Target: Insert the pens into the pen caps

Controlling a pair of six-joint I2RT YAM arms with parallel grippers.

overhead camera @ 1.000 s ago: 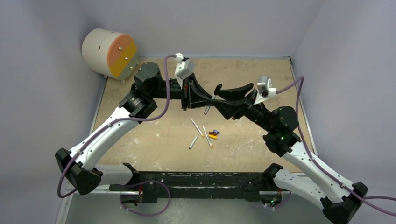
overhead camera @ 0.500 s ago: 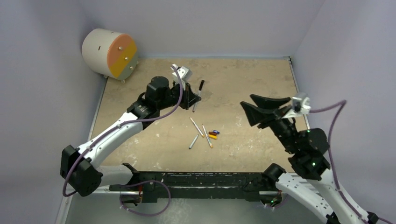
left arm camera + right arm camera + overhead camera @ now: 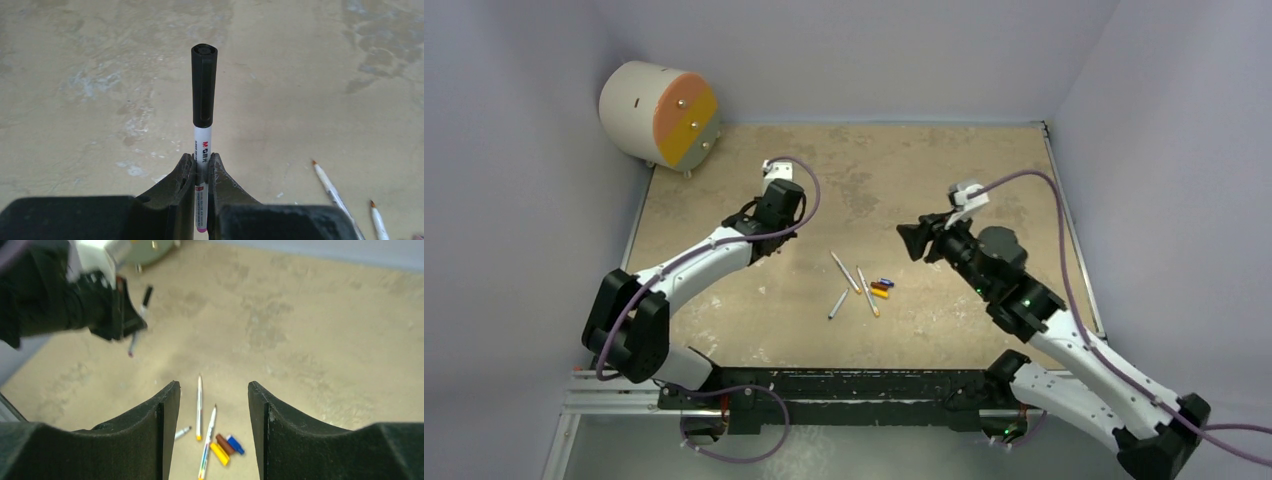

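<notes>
I need to keep holding the white pen with my left gripper, because the pen is above the empty table and would fall onto it if I opened now.
My left gripper (image 3: 202, 162) is shut on a white pen (image 3: 202, 144) that wears the black cap (image 3: 204, 85) and points away from the wrist, above the table. In the top view its fingers are hidden under the left wrist (image 3: 776, 205). My right gripper (image 3: 214, 387) is open and empty, hovering right of centre (image 3: 914, 240). Below it three bare pens (image 3: 199, 407) (image 3: 208, 442) (image 3: 182, 432) lie on the table. Beside them sit the yellow cap (image 3: 219, 453), the brown cap (image 3: 225, 444) and the blue cap (image 3: 234, 444). From above, pens (image 3: 845, 271) and caps (image 3: 880, 288) cluster mid-table.
A white drum with an orange face (image 3: 659, 113) stands at the back left corner. Grey walls close in the tan table (image 3: 984, 160) on three sides. The black arm rail (image 3: 844, 385) runs along the near edge.
The grippers met at the back centre, then parted. My right gripper opened a little wider. The left arm drew back to the left with the capped pen; the right swung out, then back toward centre.
</notes>
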